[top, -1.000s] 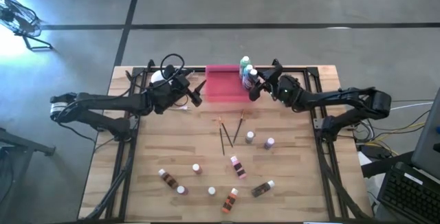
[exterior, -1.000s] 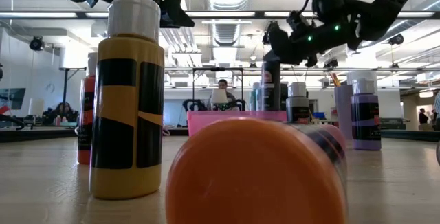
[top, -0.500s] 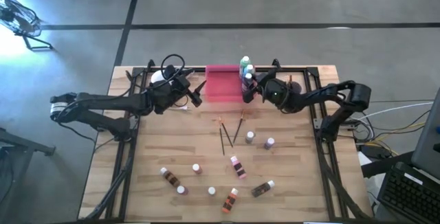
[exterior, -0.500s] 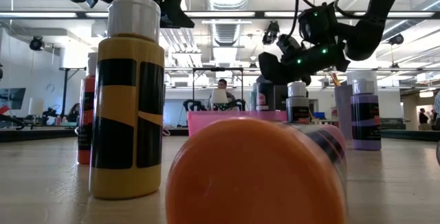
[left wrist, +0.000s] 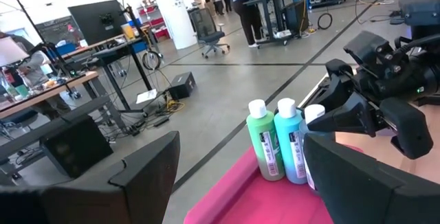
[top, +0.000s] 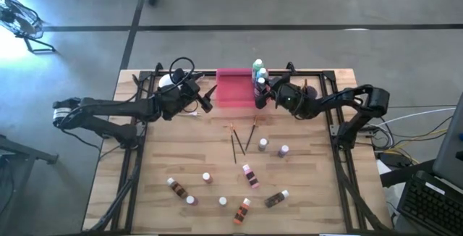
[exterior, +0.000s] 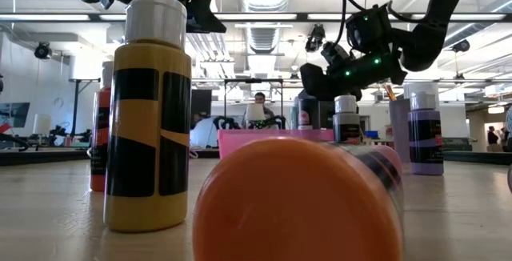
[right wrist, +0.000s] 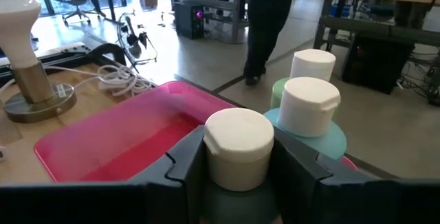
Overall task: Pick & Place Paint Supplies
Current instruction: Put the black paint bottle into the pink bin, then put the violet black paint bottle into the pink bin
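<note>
The dark bottle's white cap is beside the blue bottle (right wrist: pixel 309 107) in the pink tray (right wrist: pixel 148 138). The dark bottle would stand, so my right gripper should open its fingers.
My right gripper (top: pixel 261 94) is shut on a dark, white-capped bottle (right wrist: pixel 239 139) over the right side of the pink tray (top: pixel 233 90). That bottle is close beside the blue bottle (right wrist: pixel 309 107) and green bottle (right wrist: pixel 313 64), which stand in the tray's far right corner. My left gripper (top: pixel 209 95) hangs open at the tray's left edge, facing those bottles (left wrist: pixel 277 145). Thin paintbrushes (top: pixel 241 138) and several small white-capped bottles (top: pixel 249 175) lie and stand on the near half of the table. My right gripper pinches the dark bottle between its two fingers (right wrist: pixel 180 163), just under the white cap at the shoulder (right wrist: pixel 240 195). It comes slanting down from the table's right side. The bottle is upright. Whether its base stands on the tray is hidden by the fingers.
A white globe lamp (right wrist: pixel 20 42) with a coiled cord (top: pixel 179 67) stands just left of the tray, behind my left gripper. In the low view a yellow-and-black bottle (exterior: pixel 149 117) and a lying orange bottle (exterior: pixel 296 205) fill the foreground. A black frame rims the table (top: pixel 325 73).
My right gripper, still shut on the dark bottle, moved toward the table's left and down. It brought the bottle in over the tray's right side, next to the blue and green bottles, then held nearly still for the last half second.
</note>
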Robot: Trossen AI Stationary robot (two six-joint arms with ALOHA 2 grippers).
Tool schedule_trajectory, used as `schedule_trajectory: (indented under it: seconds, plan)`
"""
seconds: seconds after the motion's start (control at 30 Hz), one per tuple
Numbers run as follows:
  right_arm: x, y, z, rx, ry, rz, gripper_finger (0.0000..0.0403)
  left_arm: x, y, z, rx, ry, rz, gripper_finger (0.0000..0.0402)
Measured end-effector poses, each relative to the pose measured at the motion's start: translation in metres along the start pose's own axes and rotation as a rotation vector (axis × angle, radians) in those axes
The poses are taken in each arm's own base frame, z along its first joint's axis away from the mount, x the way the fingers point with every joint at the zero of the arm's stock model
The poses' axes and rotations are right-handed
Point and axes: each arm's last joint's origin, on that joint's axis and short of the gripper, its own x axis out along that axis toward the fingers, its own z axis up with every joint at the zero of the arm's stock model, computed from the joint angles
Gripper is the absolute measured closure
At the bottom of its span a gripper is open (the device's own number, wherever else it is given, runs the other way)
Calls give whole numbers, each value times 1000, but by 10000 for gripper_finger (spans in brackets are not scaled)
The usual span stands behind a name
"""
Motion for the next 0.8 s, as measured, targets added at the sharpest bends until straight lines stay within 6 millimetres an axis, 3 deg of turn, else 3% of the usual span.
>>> schedule_trajectory:
  seconds: [0.13,0.43,0.8]
  plan:
    - [-1,0,0,-5,8,0,277,0,0,-1,1,2,0,90]
    - [-10,-4,9,-25,48,-4,213,0,-1,-1,1,-4,-32,90]
    - [-22,-7,36,-38,-26,4,151,0,-2,-1,-5,-9,-53,90]
